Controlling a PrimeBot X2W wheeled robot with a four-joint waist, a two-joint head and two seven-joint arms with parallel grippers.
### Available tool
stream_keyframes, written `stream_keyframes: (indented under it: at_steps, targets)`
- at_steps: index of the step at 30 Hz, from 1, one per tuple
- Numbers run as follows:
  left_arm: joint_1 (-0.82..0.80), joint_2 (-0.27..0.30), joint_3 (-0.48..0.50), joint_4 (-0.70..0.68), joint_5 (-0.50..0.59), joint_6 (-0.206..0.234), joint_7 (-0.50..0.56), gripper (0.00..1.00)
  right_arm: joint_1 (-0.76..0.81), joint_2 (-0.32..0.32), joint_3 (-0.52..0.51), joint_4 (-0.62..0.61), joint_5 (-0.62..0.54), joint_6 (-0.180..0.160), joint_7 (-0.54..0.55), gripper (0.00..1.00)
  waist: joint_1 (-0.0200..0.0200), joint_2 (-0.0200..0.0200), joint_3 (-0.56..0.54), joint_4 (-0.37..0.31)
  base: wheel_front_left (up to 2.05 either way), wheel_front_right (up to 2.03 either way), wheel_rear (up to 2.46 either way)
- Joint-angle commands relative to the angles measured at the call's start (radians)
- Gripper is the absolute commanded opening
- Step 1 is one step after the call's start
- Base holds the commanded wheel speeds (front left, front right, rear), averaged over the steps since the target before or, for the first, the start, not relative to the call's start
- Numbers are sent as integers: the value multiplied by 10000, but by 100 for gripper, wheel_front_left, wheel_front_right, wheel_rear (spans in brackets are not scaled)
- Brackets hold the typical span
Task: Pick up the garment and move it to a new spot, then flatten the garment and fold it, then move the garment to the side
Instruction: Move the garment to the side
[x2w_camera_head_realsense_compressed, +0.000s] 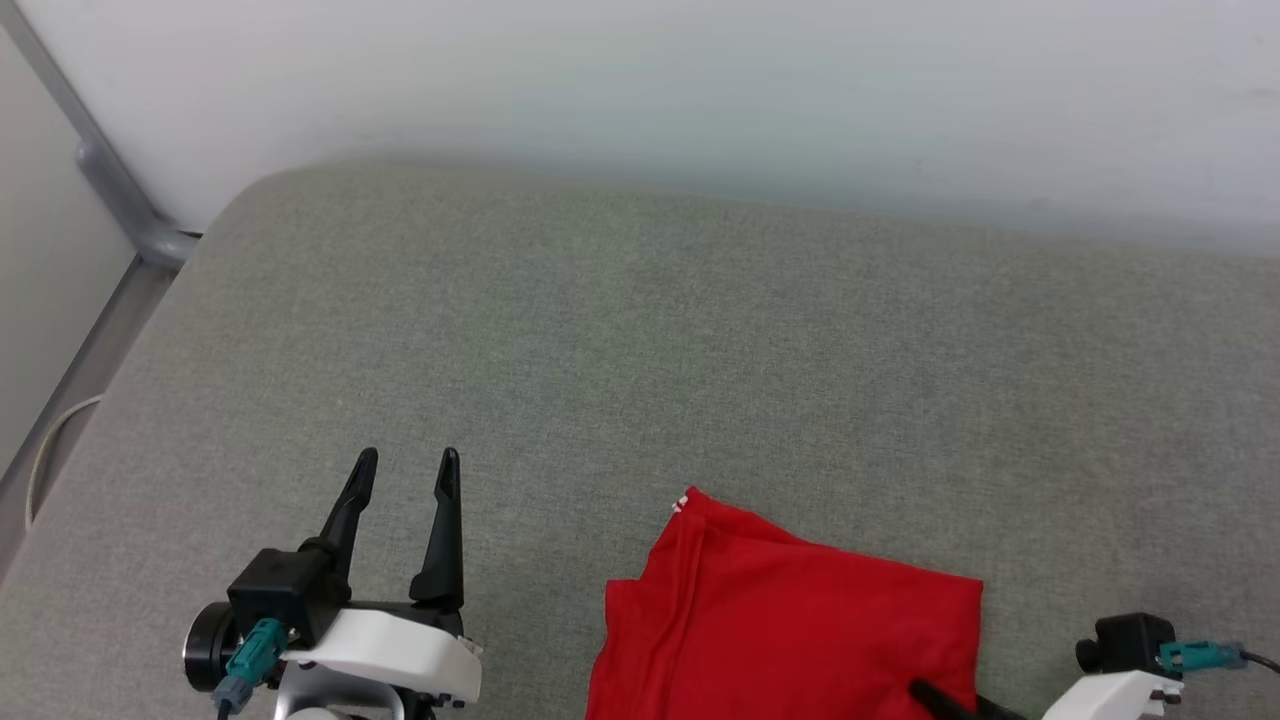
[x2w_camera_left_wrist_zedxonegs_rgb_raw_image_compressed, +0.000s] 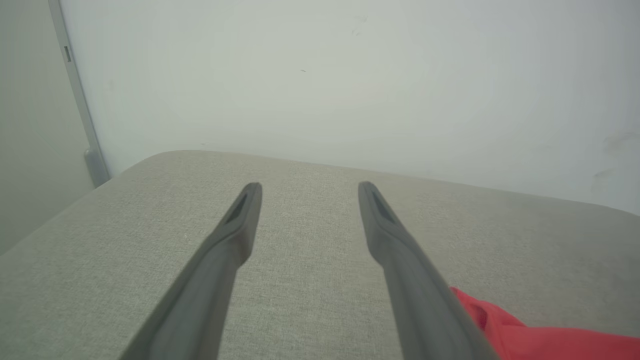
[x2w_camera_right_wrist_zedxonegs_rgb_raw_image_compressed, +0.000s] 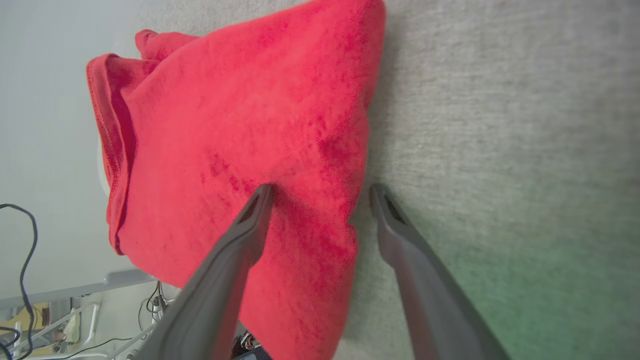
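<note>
Next, my right gripper needs to grip the red garment by its folded edge (x2w_camera_head_realsense_compressed: 973, 667) (x2w_camera_right_wrist_zedxonegs_rgb_raw_image_compressed: 346, 207) to move the folded garment to the side.
The garment (x2w_camera_head_realsense_compressed: 780, 620) is a red shirt lying folded into a compact shape near the front edge of the grey-green padded surface (x2w_camera_head_realsense_compressed: 640, 340). Only a tiny white mark shows at its far corner. My right gripper (x2w_camera_right_wrist_zedxonegs_rgb_raw_image_compressed: 321, 189) is open and straddles the garment's (x2w_camera_right_wrist_zedxonegs_rgb_raw_image_compressed: 240, 130) right edge, with one finger over the red cloth and the other over bare padding. In the head view its dark finger (x2w_camera_head_realsense_compressed: 940, 700) lies on the cloth's near right corner. My left gripper (x2w_camera_head_realsense_compressed: 408, 460) is open and empty, hovering left of the garment (x2w_camera_left_wrist_zedxonegs_rgb_raw_image_compressed: 525, 335); its fingers (x2w_camera_left_wrist_zedxonegs_rgb_raw_image_compressed: 235, 235) point toward the wall.
A white wall (x2w_camera_head_realsense_compressed: 700, 90) runs along the far side of the surface. A grey metal rail (x2w_camera_head_realsense_compressed: 110, 190) and a cable loop (x2w_camera_head_realsense_compressed: 45, 450) lie past the left edge. Beyond the near edge are cables (x2w_camera_right_wrist_zedxonegs_rgb_raw_image_compressed: 20, 240) and a frame. Bare padding stretches behind and to both sides of the garment.
</note>
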Motion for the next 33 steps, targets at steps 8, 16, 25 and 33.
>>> stream_keyframes:
  at_steps: [8, 16, 25, 33]
  targets:
    - [-394, -479, 402, 288, 341, -423, -24, 100, -949, -331, 962, 1280, 695, -16, 292, 15, 0, -1, 795, 553, 0, 0, 0]
    - [-158, -713, 708, 627, 578, -668, -25, 100, -1337, -790, 1400, 1177, 597, -13, -153, 0, 0, -1, 385, 392, 0, 0, 0]
    - [159, -770, 948, 588, 777, -803, -23, 100, -1703, -1570, 1807, 276, -429, -8, -95, 0, 0, -1, -204, -742, 0, 0, 0]
    - [397, -880, 1080, 384, 980, -935, -23, 100, -2100, -2333, 1878, -423, -1308, -7, 527, 0, 0, -1, -129, -2959, 0, 0, 0]
